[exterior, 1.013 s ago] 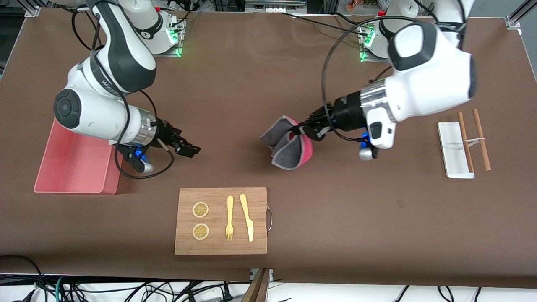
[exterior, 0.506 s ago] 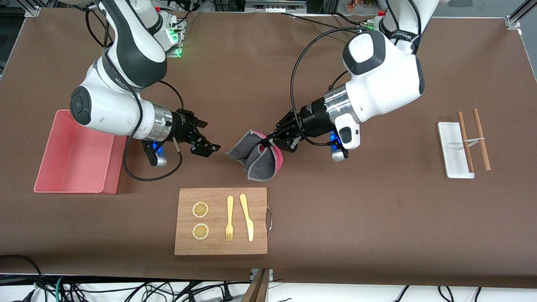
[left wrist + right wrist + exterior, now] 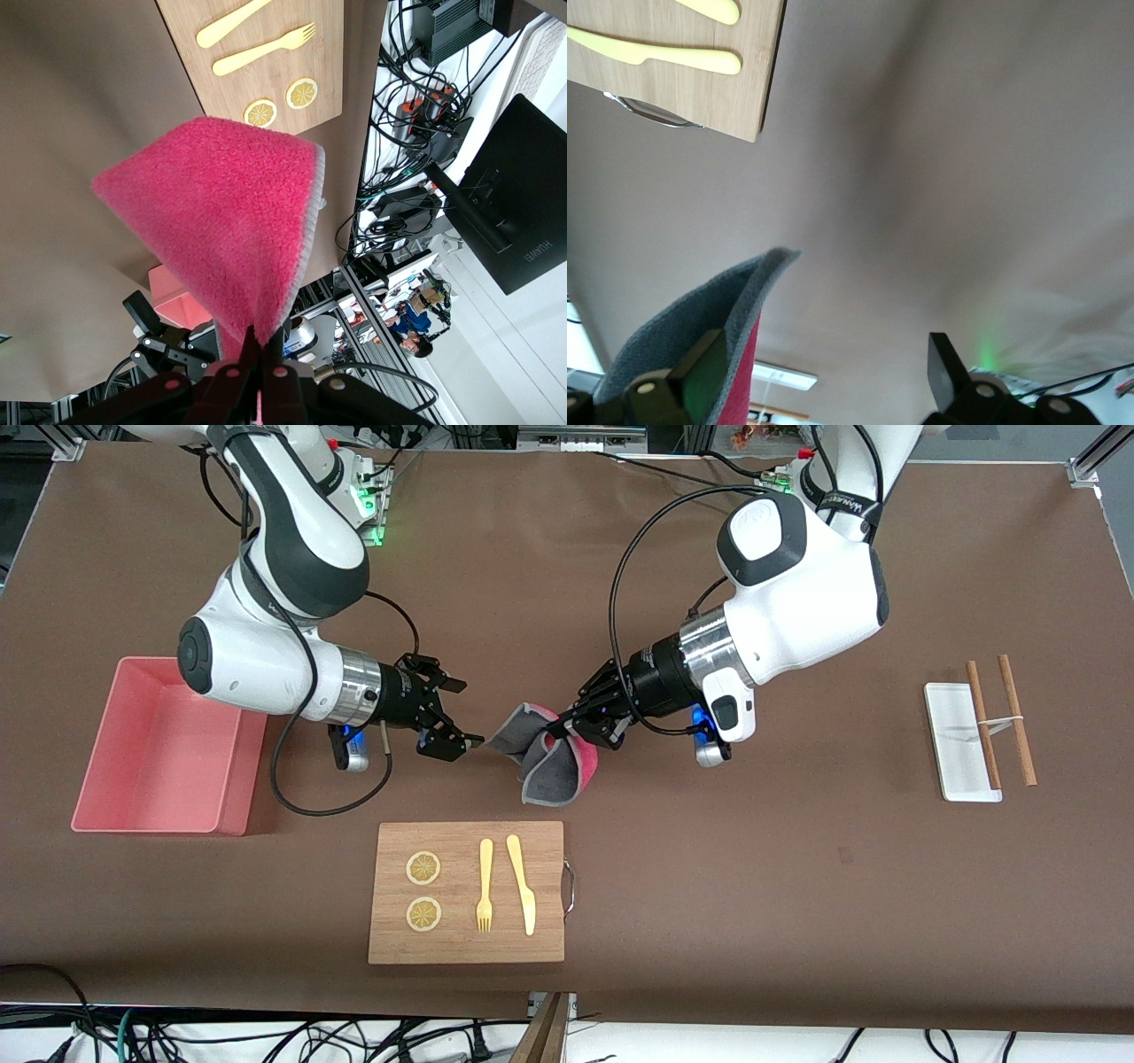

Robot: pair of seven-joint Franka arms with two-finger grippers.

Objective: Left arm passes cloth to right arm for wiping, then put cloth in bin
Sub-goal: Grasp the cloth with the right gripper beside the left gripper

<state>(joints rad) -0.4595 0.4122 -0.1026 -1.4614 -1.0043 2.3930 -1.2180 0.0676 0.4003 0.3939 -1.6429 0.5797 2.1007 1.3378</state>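
The cloth will be used for wiping, so next my right gripper will pinch it by its grey corner [image 3: 504, 735].
My left gripper [image 3: 562, 732] is shut on the cloth [image 3: 549, 760], which hangs folded above the table's middle, grey face outward with a magenta-red edge showing. In the left wrist view the magenta face [image 3: 221, 226] fans out from my shut left gripper [image 3: 262, 343]. My right gripper [image 3: 464, 714] is open, right beside the cloth's grey corner. In the right wrist view that corner [image 3: 700, 323] lies over one finger [image 3: 700, 376] of the open right gripper [image 3: 824, 376]. The pink bin [image 3: 159, 753] stands at the right arm's end of the table.
A wooden cutting board [image 3: 549, 841] with two lemon slices [image 3: 423, 868], a yellow fork [image 3: 485, 886] and a yellow knife [image 3: 523, 884] lies nearer the front camera than the cloth. A white rack [image 3: 952, 726] with wooden bars [image 3: 1014, 717] sits at the left arm's end.
My left gripper carried the cloth toward the right arm's end of the table. My right gripper, open, moved up to the cloth until its corner reached its fingers.
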